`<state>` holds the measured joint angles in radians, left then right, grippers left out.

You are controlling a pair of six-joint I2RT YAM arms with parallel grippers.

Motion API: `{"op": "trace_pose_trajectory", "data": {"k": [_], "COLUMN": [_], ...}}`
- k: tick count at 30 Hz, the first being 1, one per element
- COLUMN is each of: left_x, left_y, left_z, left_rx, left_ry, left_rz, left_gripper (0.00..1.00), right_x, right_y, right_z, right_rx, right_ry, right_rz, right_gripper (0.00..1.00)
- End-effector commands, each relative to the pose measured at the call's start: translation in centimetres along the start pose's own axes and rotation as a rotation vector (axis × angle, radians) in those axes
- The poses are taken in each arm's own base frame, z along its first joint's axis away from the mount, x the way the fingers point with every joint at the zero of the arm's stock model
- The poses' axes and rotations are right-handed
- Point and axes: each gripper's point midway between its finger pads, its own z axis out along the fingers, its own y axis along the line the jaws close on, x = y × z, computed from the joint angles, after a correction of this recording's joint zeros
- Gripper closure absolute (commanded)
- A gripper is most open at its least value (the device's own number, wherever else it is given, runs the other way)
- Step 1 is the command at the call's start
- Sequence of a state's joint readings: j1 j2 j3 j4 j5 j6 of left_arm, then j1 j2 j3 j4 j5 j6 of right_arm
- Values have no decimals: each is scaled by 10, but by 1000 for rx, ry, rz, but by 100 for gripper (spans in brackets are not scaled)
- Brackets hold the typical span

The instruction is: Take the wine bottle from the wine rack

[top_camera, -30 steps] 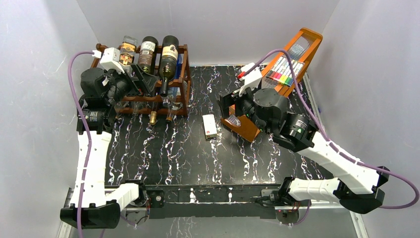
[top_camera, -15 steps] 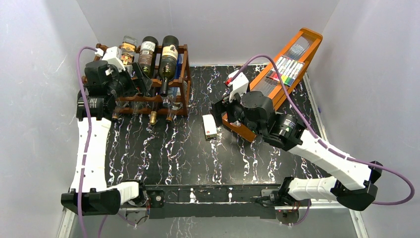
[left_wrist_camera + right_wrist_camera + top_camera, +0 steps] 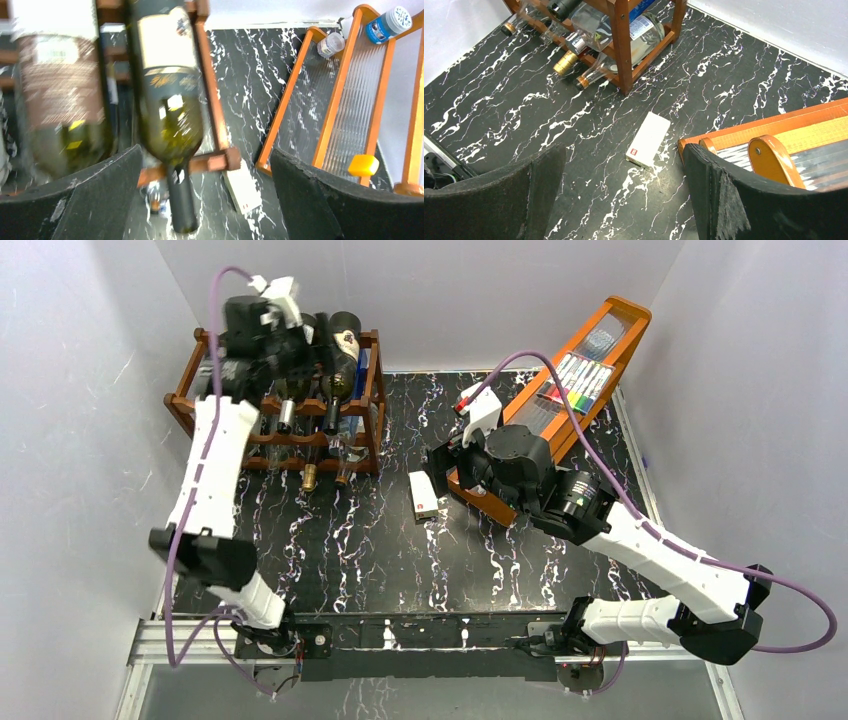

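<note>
My left gripper should next grip the dark wine bottle by its cream-labelled body (image 3: 346, 344) (image 3: 168, 45). The neck then stays free for my right gripper to take.
The dark reddish-brown wine rack (image 3: 372, 400) stands at the table's far left and holds several bottles. A dark green wine bottle (image 3: 342, 350) with a cream label lies on the top tier at the right, neck toward me. My left gripper (image 3: 303, 335) is open above the top tier. In the left wrist view that bottle (image 3: 167, 100) lies between and beyond the open gripper (image 3: 205, 165), apart from the fingers (image 3: 90, 195); a second bottle (image 3: 60, 95) lies to its left. My right gripper (image 3: 438, 465) is open and empty over the table (image 3: 624, 150). The rack (image 3: 621, 50) shows there too.
A white box (image 3: 424, 495) lies flat right of the rack, also in the right wrist view (image 3: 648, 138). A slanted orange tray stand (image 3: 590, 350) with coloured markers leans at the far right, close behind my right gripper. White walls close in on three sides.
My left arm has lifted from the rack's left front to above the top tier, gripper over the bottles. My right arm shifted slightly left earlier and has since held still.
</note>
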<state>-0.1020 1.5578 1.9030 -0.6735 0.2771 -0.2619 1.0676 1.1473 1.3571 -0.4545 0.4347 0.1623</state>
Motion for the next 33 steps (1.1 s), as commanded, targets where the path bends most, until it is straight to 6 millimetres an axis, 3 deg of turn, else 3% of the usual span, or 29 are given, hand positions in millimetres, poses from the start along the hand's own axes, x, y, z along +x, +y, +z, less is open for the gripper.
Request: {"op": "trace_pose_trajectory", "data": {"k": [1, 9, 19, 33], "left_x": [-10, -36, -8, 15], "left_y": [-23, 3, 16, 35], "left_z": [18, 48, 93, 128], "left_rx": [-91, -251, -273, -451], "left_ry": [25, -21, 66, 112], "left_rz": [148, 219, 202, 322], "left_gripper": [2, 2, 2, 2], "right_x": [-11, -11, -2, 9], "right_y": [0, -11, -13, -18], "right_z": [-8, -17, -14, -7], "right_rx": [-3, 36, 51, 81], "right_ry": [-44, -52, -34, -5], "right_rz": [34, 38, 29, -1], "right_gripper": [2, 2, 2, 2]}}
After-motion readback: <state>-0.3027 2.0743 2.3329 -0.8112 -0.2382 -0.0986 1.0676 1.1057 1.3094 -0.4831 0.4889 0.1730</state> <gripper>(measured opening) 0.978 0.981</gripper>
